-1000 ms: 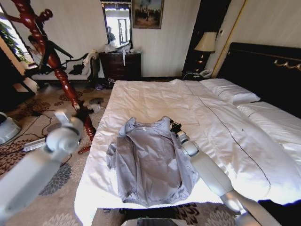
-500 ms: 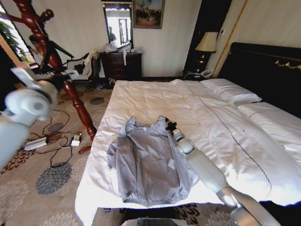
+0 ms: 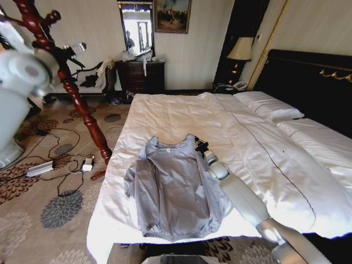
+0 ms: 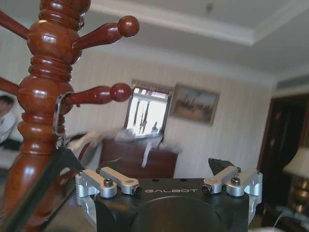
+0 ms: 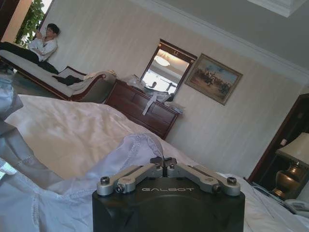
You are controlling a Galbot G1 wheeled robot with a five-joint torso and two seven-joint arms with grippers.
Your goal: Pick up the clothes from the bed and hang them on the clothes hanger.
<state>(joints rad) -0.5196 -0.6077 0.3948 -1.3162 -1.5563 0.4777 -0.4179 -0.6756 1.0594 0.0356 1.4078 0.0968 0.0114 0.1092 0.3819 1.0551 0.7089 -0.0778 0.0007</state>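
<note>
The clothes hanger should be grabbed next with my left gripper by its outward-sloping arm to hang the clothes, because the hanger's hook (image 4: 57,116) is tight against the post.
The clothes, a light grey-blue jacket (image 3: 170,187), lie flat on the white bed (image 3: 181,110) near its foot, collar toward the dresser wall. My right gripper (image 3: 200,145) rests at the jacket's right shoulder. In the right wrist view, the right gripper (image 5: 163,161) has its fingers closed together on a raised fold of the jacket (image 5: 140,145). My left arm is raised at the far left, with the left gripper (image 3: 75,48) beside the reddish-brown coat stand (image 3: 77,93). The left gripper (image 4: 164,169) is open. The clothes hanger (image 4: 38,193) hangs by its wire hook on a peg of the coat stand (image 4: 43,96).
Cables and a power strip (image 3: 82,164) lie on the patterned carpet by the stand's foot. A dark dresser (image 3: 142,76) stands at the back wall, with a lamp (image 3: 240,49) beside the black headboard (image 3: 313,82). Pillows (image 3: 269,104) lie at the bed's head.
My left arm has swung up from low beside the bed to the top of the coat stand. The right gripper has shifted slightly along the jacket's shoulder toward the collar.
</note>
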